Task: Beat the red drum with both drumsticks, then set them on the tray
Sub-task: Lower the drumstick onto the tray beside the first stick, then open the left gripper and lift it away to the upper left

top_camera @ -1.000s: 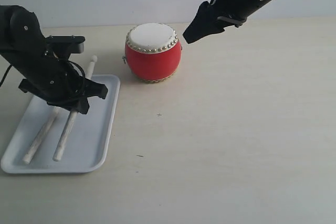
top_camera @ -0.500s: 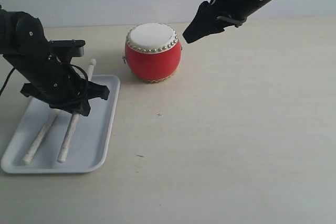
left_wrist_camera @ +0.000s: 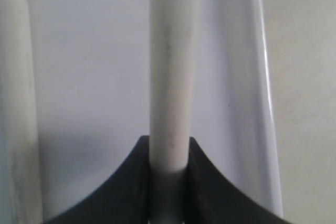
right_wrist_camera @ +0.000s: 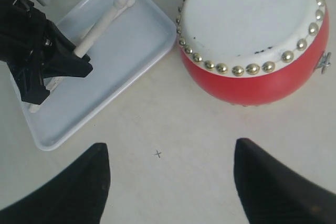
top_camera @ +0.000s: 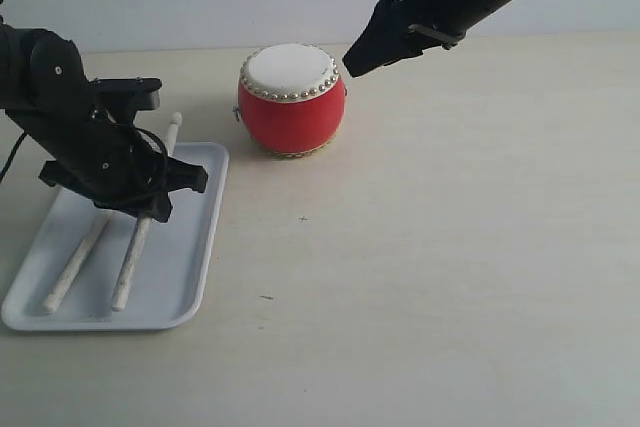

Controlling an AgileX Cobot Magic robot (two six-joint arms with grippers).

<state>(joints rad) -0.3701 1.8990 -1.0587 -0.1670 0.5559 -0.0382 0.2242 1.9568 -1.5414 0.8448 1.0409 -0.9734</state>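
The second drumstick [top_camera: 130,269] is low over the tray [top_camera: 185,267] and inside the tray's side rims, so my left gripper should open now.
The red drum [top_camera: 291,112] with its white skin stands upright on the table behind the tray's far corner, also in the right wrist view [right_wrist_camera: 252,85]. The white tray [top_camera: 185,267] lies at the front left. One drumstick [top_camera: 75,265] lies loose in it. My left gripper [top_camera: 140,209] is low over the tray, shut on the second drumstick [top_camera: 128,269], whose far tip [top_camera: 178,119] sticks out past the rim. In the left wrist view that drumstick [left_wrist_camera: 169,77] runs between the jaws of my left gripper [left_wrist_camera: 168,142]. My right gripper [top_camera: 360,57] hangs open and holds nothing, above the table beside the drum [right_wrist_camera: 170,153].
The tray's right rim [left_wrist_camera: 265,103] borders bare beige table. A small cross mark [top_camera: 303,218] is on the tabletop in front of the drum. A pale wall runs behind the table.
The left gripper has sunk a little toward the tray with the drumstick, whose near end shifted slightly right. The right gripper has edged up and to the left.
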